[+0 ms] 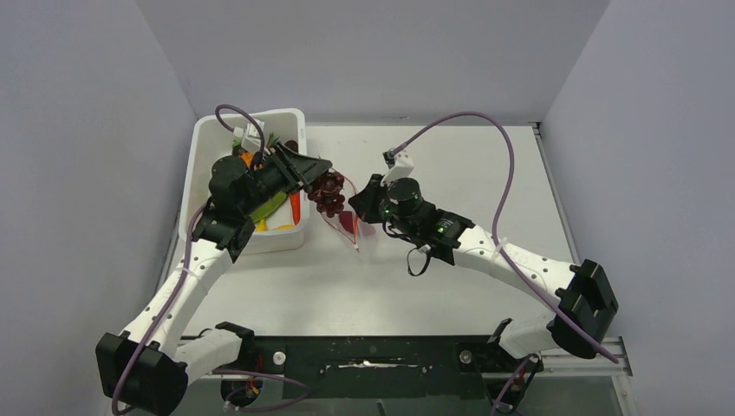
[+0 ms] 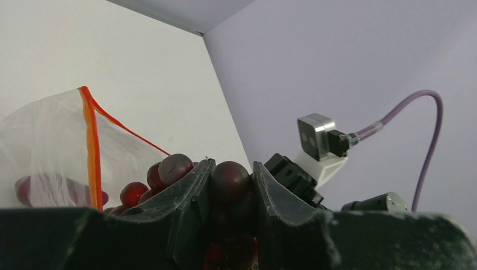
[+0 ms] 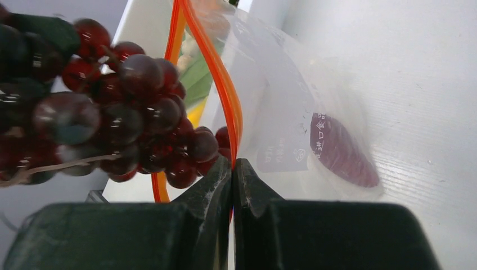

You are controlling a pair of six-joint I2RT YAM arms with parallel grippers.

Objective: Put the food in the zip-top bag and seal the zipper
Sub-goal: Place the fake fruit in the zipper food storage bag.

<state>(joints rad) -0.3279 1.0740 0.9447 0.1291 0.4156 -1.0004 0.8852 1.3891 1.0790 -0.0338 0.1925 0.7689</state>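
Only the tip of the bunch of grapes reaches the bag's opening, so the grapes would drop short now. The left gripper should lower them about 7 cm, farther into the bag, before it lets go.
My left gripper (image 1: 317, 170) is shut on the dark purple grapes (image 1: 328, 191); one grape (image 2: 229, 181) sits between its fingers, and the bunch hangs at the bag's mouth. My right gripper (image 1: 362, 205) is shut on the red-orange zipper (image 3: 225, 95) and holds the clear zip-top bag (image 3: 292, 107) up with its mouth open. The bunch (image 3: 129, 124) hangs just left of that strip in the right wrist view. A purple food piece (image 3: 343, 149) lies inside the bag. The bag (image 2: 50, 152) and zipper (image 2: 90, 140) also show in the left wrist view.
A white tub (image 1: 201, 143) stands at the back left, under my left arm, with a green pod (image 1: 269, 206), a red chili (image 1: 295, 204) and yellow pieces in it. Purple cables (image 1: 507, 173) arc over the table. Grey walls close in both sides.
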